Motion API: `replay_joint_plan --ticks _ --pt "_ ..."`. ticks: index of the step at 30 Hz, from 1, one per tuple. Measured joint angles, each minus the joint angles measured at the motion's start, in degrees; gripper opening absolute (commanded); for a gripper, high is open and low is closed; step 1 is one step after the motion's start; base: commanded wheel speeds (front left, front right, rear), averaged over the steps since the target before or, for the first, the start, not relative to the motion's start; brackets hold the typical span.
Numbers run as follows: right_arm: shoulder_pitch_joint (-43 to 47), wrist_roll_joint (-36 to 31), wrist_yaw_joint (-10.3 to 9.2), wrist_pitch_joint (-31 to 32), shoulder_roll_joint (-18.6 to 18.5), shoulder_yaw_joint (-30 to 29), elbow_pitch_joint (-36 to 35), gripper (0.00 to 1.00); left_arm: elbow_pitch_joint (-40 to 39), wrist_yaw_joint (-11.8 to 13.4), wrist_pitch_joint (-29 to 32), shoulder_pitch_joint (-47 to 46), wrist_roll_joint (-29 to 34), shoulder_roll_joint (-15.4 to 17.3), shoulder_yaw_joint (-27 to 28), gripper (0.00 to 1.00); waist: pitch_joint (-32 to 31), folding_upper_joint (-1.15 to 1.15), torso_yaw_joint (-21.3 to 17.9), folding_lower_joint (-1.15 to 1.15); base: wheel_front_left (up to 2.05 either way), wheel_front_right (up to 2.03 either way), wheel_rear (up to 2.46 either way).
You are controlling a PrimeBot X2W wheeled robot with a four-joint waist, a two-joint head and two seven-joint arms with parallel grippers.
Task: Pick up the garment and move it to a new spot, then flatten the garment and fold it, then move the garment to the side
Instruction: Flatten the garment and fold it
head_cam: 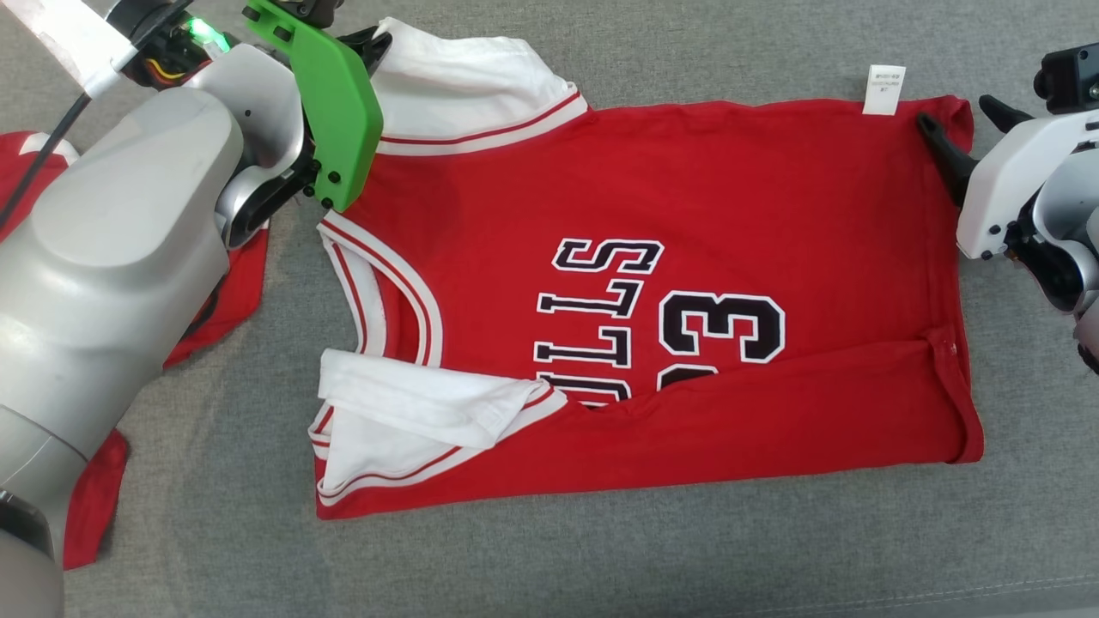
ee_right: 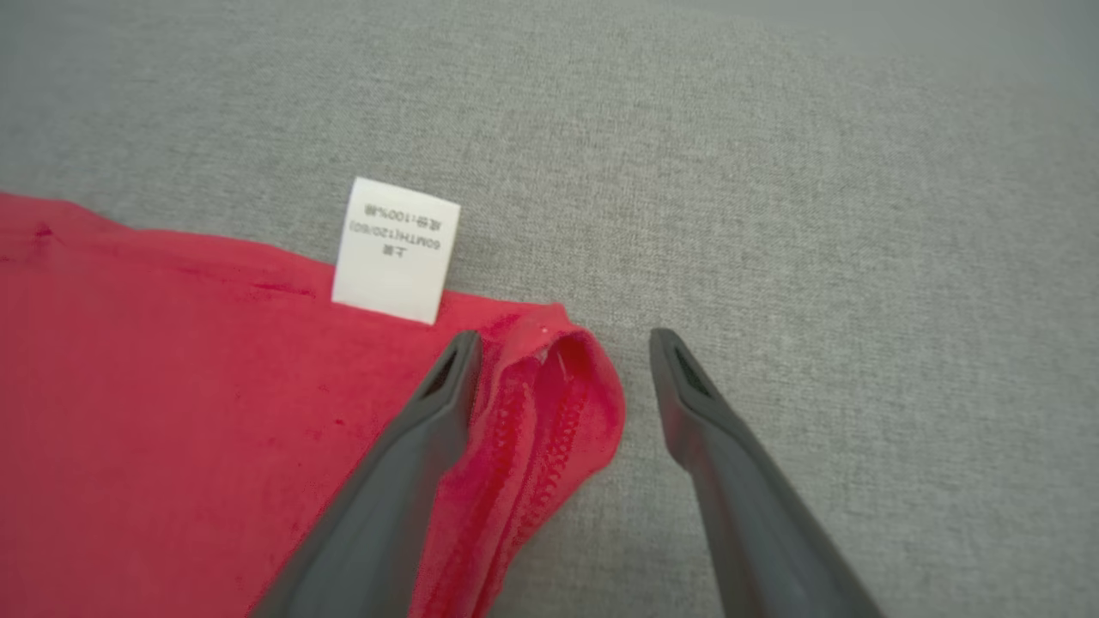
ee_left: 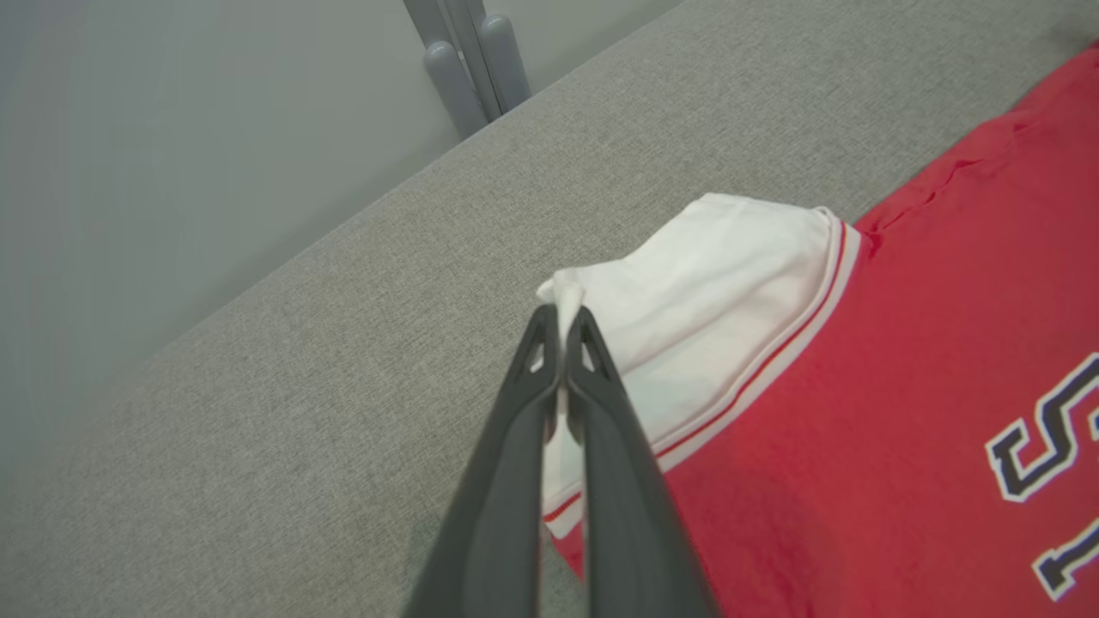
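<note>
The jersey's red hem corner [head_cam: 953, 113] stands up in a small fold while the jersey's body [head_cam: 804, 206] lies flat, so my right gripper should grab that corner next.
The garment [head_cam: 687, 215] is a red jersey with white sleeves and black-and-white lettering, lying flat on the grey surface; its near edge is folded up over the lettering. My left gripper [head_cam: 375, 41] is shut on the edge of the far white sleeve [ee_left: 713, 275], whose cloth is pinched between the fingertips of that gripper [ee_left: 562, 316]. My right gripper [head_cam: 962, 120] stands open at the garment's far right corner. In the right wrist view the right gripper [ee_right: 562, 339] straddles the red hem corner [ee_right: 558, 403], beside the white label [ee_right: 395, 249].
Another red cloth [head_cam: 232, 292] lies at the left, partly under my left arm. Grey posts [ee_left: 468, 60] stand beyond the surface's far edge in the left wrist view. Bare grey fabric surface [head_cam: 601, 558] surrounds the garment on the near and right sides.
</note>
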Motion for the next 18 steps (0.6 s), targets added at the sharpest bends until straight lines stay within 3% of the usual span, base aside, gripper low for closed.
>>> replay_joint_plan --ticks 9,10,11,12,18 --pt "-3.85 1.42 0.0 0.3 -0.01 3.35 3.53 1.0 -0.25 0.0 -0.13 -0.78 -0.37 0.82 -0.35 0.0 1.59 0.0 -0.35 0.0 0.0 0.0 0.0" --pt "-4.09 1.65 0.0 0.3 0.2 3.86 3.69 0.78 -0.14 0.0 -0.15 -0.79 -0.38 0.82 -0.4 0.0 1.76 0.0 -0.39 0.0 0.0 0.0 0.0" --pt "-4.24 1.81 -0.01 0.31 0.33 4.37 3.78 0.25 -0.01 0.0 -0.16 -0.81 -0.38 0.81 -0.41 0.0 1.88 0.0 -0.41 0.0 0.0 0.0 0.0" --pt "-4.47 2.01 -0.01 0.32 0.4 5.05 3.79 0.0 0.22 0.0 -0.18 -0.84 -0.4 0.8 -0.42 0.0 1.98 0.0 -0.44 0.0 0.0 0.0 0.0" --pt "-6.09 3.44 0.0 -0.21 -0.21 7.98 3.71 0.0 1.27 0.0 -1.69 -1.44 -0.4 0.7 -0.31 0.0 2.16 0.0 -0.5 0.0 0.0 0.0 0.0"
